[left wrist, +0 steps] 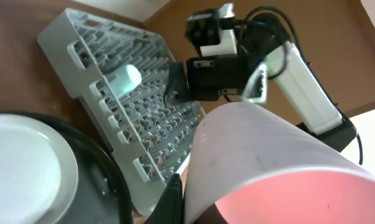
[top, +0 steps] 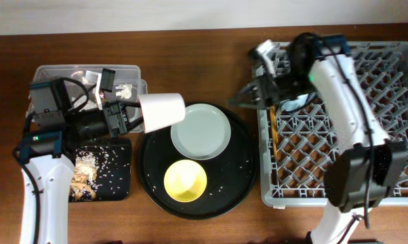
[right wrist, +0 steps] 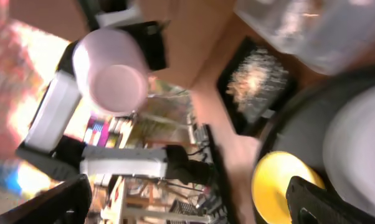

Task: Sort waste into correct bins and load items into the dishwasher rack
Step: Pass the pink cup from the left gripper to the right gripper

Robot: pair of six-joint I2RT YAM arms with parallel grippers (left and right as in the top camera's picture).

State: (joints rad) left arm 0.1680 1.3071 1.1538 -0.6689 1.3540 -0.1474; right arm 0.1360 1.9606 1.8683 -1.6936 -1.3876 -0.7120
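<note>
My left gripper holds the pink cup's rim. My right gripper needs to grab the cup opposite that, by its closed base end [top: 179,109], to load it opening-first into the dishwasher rack.
My left gripper [top: 137,116] is shut on the rim of the pink cup [top: 162,110] and holds it on its side above the table, left of the grey plate [top: 200,130]. The cup fills the left wrist view [left wrist: 268,162] and also shows in the right wrist view [right wrist: 113,74]. The yellow bowl [top: 186,181] sits near the plate. My right gripper [top: 241,100] is open and empty at the left edge of the dishwasher rack [top: 339,122]. Gold utensils [top: 275,132] lie in the rack. The light-blue cup [left wrist: 128,78] lies in the rack.
The plate and bowl rest on a large round black tray [top: 241,183]. A clear tub [top: 89,71] stands at the back left. In front of it a flat black tray [top: 119,177] holds beige scraps and rice-like crumbs [top: 85,173].
</note>
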